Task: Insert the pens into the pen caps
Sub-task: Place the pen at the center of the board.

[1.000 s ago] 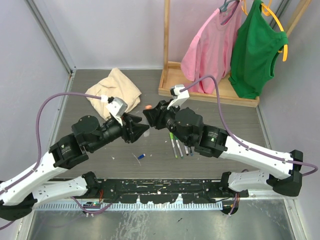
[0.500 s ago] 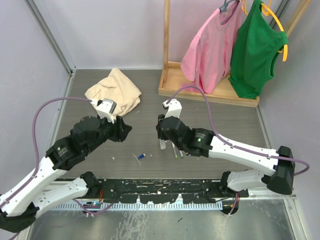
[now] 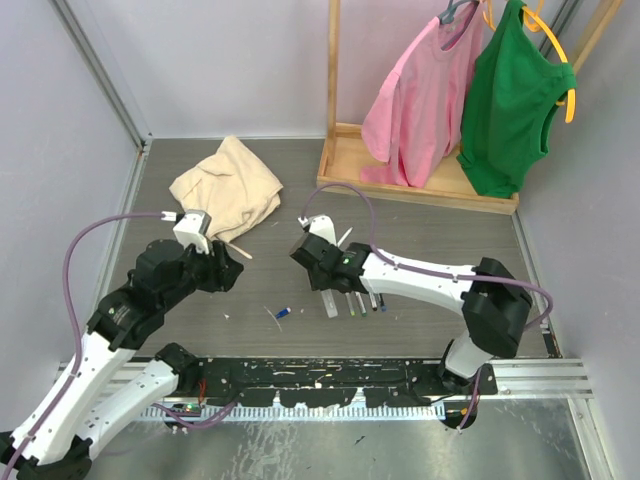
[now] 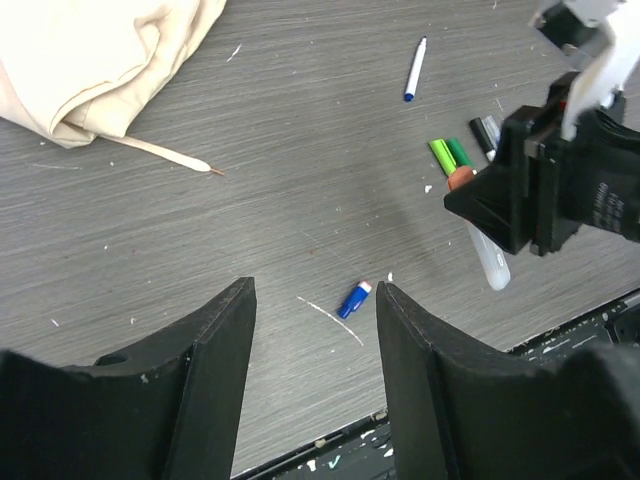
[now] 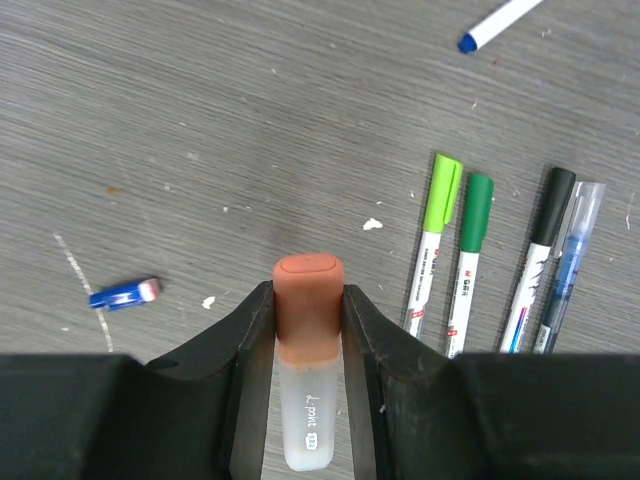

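Observation:
My right gripper should lower the orange-capped pen about 7 cm and move it about 2 cm to the right, to the light green pen's side, before it opens. The orange-capped pen still tilts above the table, short of that side.
My right gripper point(image 5: 306, 292) is shut on the orange cap point(image 5: 308, 290) of a white-barrelled pen point(image 5: 308, 420) and holds it low over the table, left of a row of capped pens: light green point(image 5: 432, 240), green point(image 5: 468, 260), black point(image 5: 540, 255) and clear blue point(image 5: 570, 265). A pen with a bare blue tip point(image 5: 500, 20) lies further off. A loose blue cap point(image 4: 353, 299) lies on the table just beyond my open, empty left gripper point(image 4: 315, 290). From above, the left gripper point(image 3: 235, 280) is left of the blue cap point(image 3: 284, 313) and the right gripper point(image 3: 322, 272) is over the pen row point(image 3: 360, 298).
A beige cloth point(image 3: 225, 185) lies at the back left with a thin tan stick point(image 3: 237, 249) beside it. A wooden rack base point(image 3: 400, 180) with pink and green garments stands at the back right. A black rail point(image 3: 320, 380) runs along the near edge.
Both arms have come down and apart from their meeting above the table. The right gripper has carried the orange-capped pen down beside the pen row. The left gripper has drawn back left.

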You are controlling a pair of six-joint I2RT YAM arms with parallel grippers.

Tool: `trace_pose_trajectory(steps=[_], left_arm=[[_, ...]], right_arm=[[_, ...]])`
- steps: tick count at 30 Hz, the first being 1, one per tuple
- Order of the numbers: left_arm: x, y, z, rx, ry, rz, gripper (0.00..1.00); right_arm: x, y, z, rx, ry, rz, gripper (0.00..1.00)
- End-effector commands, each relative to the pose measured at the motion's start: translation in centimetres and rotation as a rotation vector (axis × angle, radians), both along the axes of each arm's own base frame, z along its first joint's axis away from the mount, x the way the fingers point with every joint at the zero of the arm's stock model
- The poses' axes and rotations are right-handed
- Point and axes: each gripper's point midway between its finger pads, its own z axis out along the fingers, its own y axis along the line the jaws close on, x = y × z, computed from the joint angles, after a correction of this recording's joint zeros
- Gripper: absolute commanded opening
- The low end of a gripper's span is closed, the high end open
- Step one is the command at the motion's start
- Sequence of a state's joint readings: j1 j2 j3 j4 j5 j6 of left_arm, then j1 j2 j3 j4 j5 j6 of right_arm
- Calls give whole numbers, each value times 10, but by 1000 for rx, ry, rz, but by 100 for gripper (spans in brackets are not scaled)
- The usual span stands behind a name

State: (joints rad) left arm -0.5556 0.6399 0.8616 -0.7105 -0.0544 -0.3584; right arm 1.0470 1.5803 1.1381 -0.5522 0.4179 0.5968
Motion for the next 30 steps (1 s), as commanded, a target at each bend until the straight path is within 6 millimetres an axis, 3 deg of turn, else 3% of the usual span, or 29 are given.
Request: trace_pose_trajectory(steps=[1,11,16,24,30], left_arm=[[-7,4,-5,-4,-10,-4,53],[-12,5,-12,-17,-3,-8,53],[-13,4,-11,-20,-4,-11,53],[-13,4,-12,-19,-1,-13,53],[-12,4,-13,-17,2,-11,54]], right_arm=[[8,3,-4,6,39,-23,2],[21,-7,-45,-79,90,-77,5],[28,-12,-57,-96,95,-111,14],[29,-11,-70,-100,118,-113,26],[31,-6,-58,-67,102,-103,34]])
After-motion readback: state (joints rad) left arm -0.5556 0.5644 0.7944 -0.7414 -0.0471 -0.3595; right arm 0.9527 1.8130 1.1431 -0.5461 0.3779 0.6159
